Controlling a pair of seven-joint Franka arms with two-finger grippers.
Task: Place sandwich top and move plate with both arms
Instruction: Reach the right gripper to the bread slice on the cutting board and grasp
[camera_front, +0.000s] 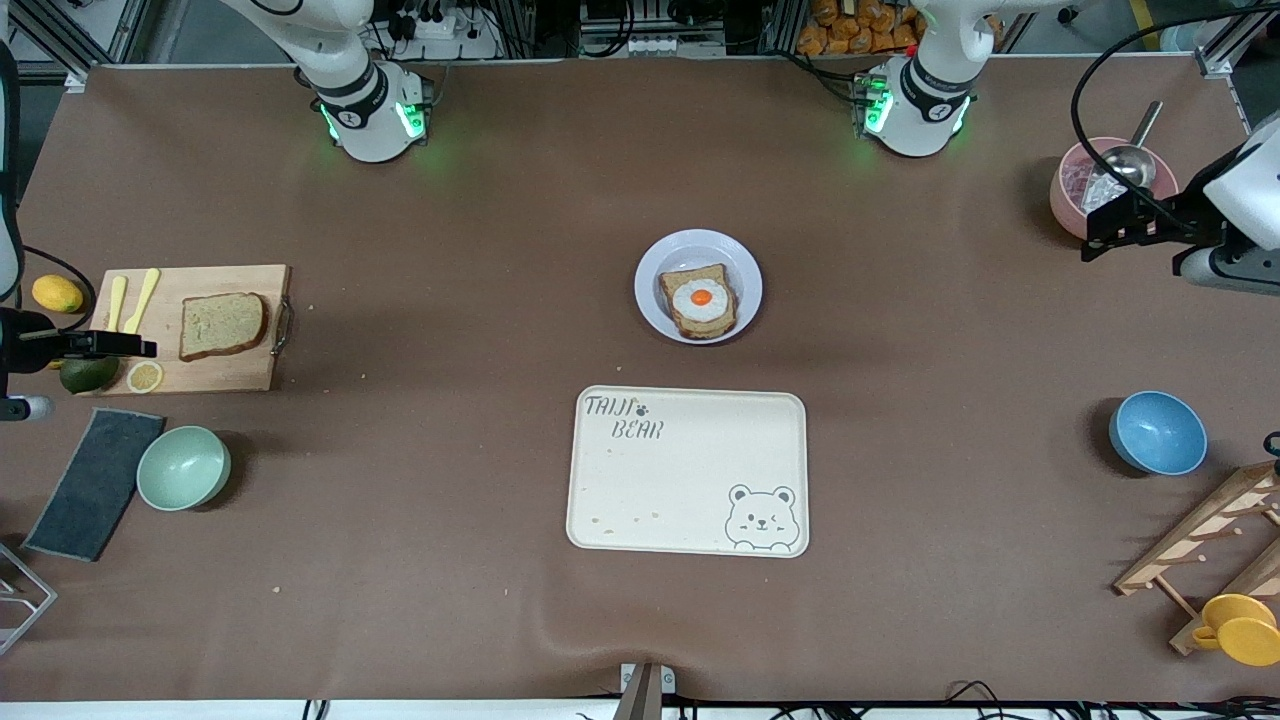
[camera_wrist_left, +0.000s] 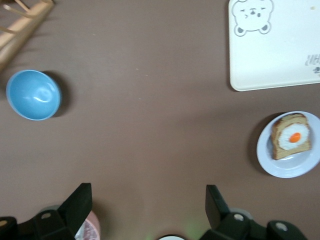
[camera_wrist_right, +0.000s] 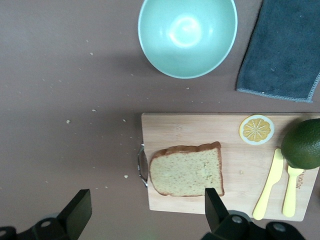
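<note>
The robot's right gripper needs to top the egg sandwich on the plate (camera_front: 700, 248) next, so it should take hold of the bread slice by its crust edge (camera_front: 260, 314).
The sandwich top (camera_front: 222, 325), a plain light-brown bread slice, lies flat on a wooden cutting board (camera_front: 230, 375) at the right arm's end of the table; it also shows in the right wrist view (camera_wrist_right: 186, 170). The white plate (camera_front: 700, 248) sits mid-table and carries a toast slice with a fried egg (camera_front: 700, 300); the plate also shows in the left wrist view (camera_wrist_left: 290, 170). My right gripper (camera_front: 140, 347) (camera_wrist_right: 145, 200) is open and empty, up over the board's end by the avocado. My left gripper (camera_front: 1095, 228) (camera_wrist_left: 148, 197) is open and empty, over the pink bowl.
A cream bear-print tray (camera_front: 690, 470) lies nearer the camera than the plate. A mint bowl (camera_front: 183, 467) and grey cloth (camera_front: 95, 480) lie near the board. A blue bowl (camera_front: 1157, 432), a wooden rack (camera_front: 1210, 540) and a pink bowl with ladle (camera_front: 1075, 190) are at the left arm's end.
</note>
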